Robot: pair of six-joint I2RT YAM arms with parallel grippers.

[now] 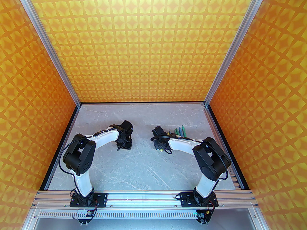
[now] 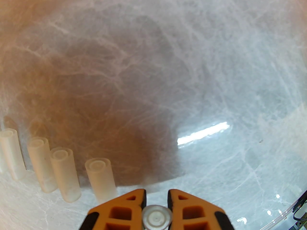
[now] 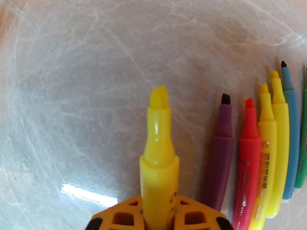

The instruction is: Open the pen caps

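Flat table lies beside the nearest clear cap and the held cap would end next in that row, so it is time for my left gripper to release it.
In the left wrist view my left gripper (image 2: 156,200) is shut on a clear pen cap (image 2: 156,218), seen end-on between the orange fingers (image 2: 129,205). Several more clear caps (image 2: 66,174) stand side by side on the table at lower left. My right gripper (image 3: 159,201) is shut on a yellow pen (image 3: 158,147) whose chisel tip is bare. To its right lies a row of uncapped pens: purple (image 3: 220,157), red (image 3: 247,166), two yellow (image 3: 275,140), blue (image 3: 291,133) and green. From above, the left gripper (image 1: 123,145) and right gripper (image 1: 161,148) hang low over mid-table, apart.
The grey marble tabletop (image 1: 141,166) lies between orange patterned walls with aluminium posts. From above, the pen row (image 1: 178,131) sits just behind the right forearm. A bright light reflection (image 2: 203,134) shows on the table ahead of the left gripper.
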